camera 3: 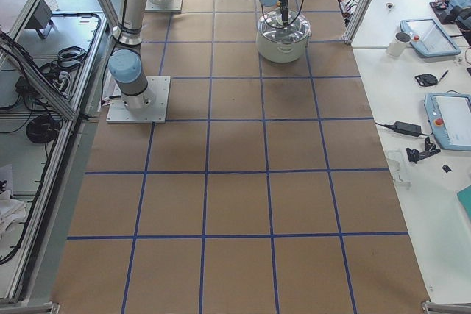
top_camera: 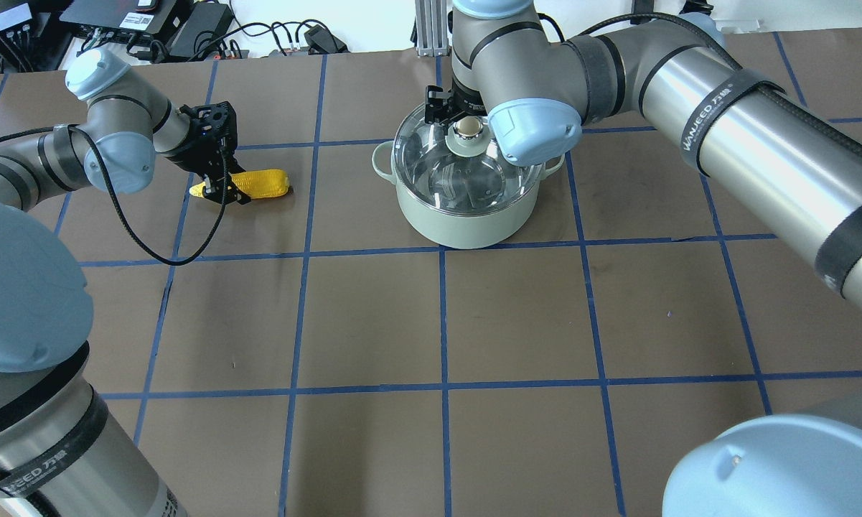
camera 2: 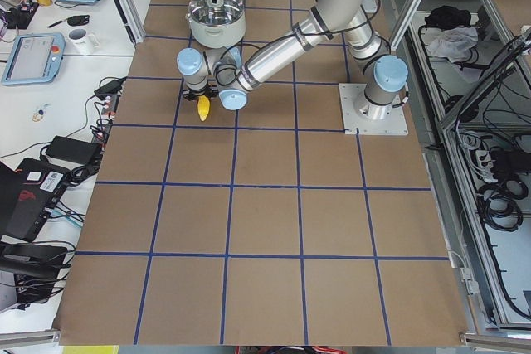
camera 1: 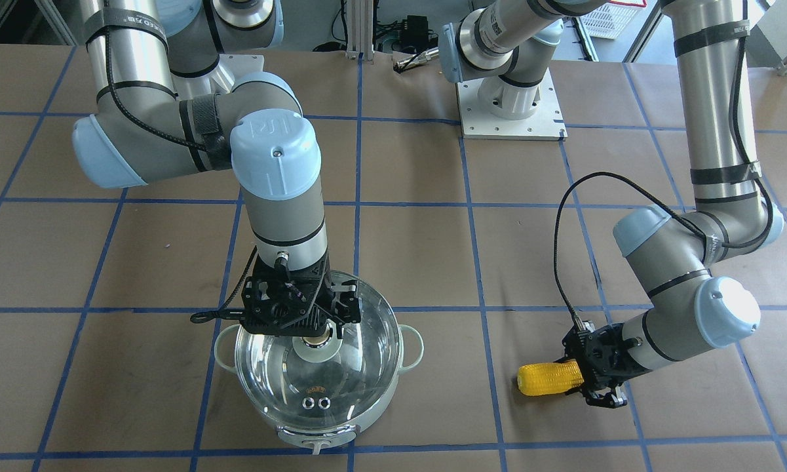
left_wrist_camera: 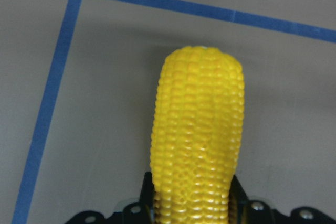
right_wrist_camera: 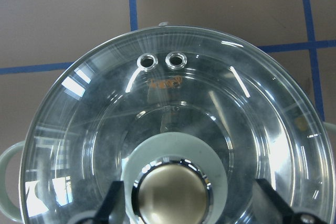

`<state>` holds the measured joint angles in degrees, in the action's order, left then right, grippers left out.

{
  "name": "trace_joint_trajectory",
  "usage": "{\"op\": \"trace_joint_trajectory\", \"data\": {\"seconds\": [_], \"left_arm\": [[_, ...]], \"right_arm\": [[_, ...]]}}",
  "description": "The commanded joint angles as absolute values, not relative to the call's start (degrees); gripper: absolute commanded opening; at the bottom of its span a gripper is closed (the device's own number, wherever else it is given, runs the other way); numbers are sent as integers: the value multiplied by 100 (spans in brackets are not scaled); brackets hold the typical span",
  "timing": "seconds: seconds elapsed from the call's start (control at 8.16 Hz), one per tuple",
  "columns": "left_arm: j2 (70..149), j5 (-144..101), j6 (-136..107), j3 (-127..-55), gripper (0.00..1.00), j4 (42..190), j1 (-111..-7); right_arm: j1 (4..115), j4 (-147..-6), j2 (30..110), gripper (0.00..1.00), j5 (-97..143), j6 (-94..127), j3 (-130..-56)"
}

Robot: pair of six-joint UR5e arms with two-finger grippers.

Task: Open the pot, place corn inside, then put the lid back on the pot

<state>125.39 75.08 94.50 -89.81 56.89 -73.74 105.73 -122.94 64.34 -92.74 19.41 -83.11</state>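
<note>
The glass lid is wider than the gripper's fingers can open, so my right gripper will next pick up the lid by the narrow beige knob (camera 1: 316, 339) (right_wrist_camera: 172, 194). This will open the pot.
The pale green pot (camera 1: 383, 408) stands on the table with the clear glass lid (camera 1: 344, 383) on it. My right gripper (camera 1: 319, 335) hangs over the lid, open, its fingers (right_wrist_camera: 111, 199) on either side of the beige knob (right_wrist_camera: 170, 192) and apart from it. The pot (top_camera: 466, 222) and lid (top_camera: 474, 176) also show in the overhead view. The yellow corn (camera 1: 547, 379) lies at table level. My left gripper (camera 1: 588, 380) is shut on the corn's middle. In the left wrist view the corn (left_wrist_camera: 199, 129) points away from the gripper (left_wrist_camera: 191, 211).
Brown paper with a blue tape grid covers the table (top_camera: 373, 323). The arm base plate (camera 1: 511, 111) stands behind the pot. A black cable (camera 1: 583, 196) loops off the left wrist. Desks with tablets and a mug (camera 3: 401, 42) lie beyond the table's edge.
</note>
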Motion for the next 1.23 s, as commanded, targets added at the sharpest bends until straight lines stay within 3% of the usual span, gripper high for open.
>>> {"op": "trace_joint_trajectory", "data": {"seconds": [0.0,0.74,1.1], "left_arm": [[12315,7515,9413,-8974,0,5730,-7374],[11612,7488,8983,-8991,0,5862,-7654],[11461,7497,8982,-8982,0,6047,-7778]], "right_arm": [[10573,-12331,6407,79,-9246,1960,-8323],[10625,-12340,6416,65,-9246,2082,-8314],[10696,-12331,6407,45,-9246,2197,-8306]]}}
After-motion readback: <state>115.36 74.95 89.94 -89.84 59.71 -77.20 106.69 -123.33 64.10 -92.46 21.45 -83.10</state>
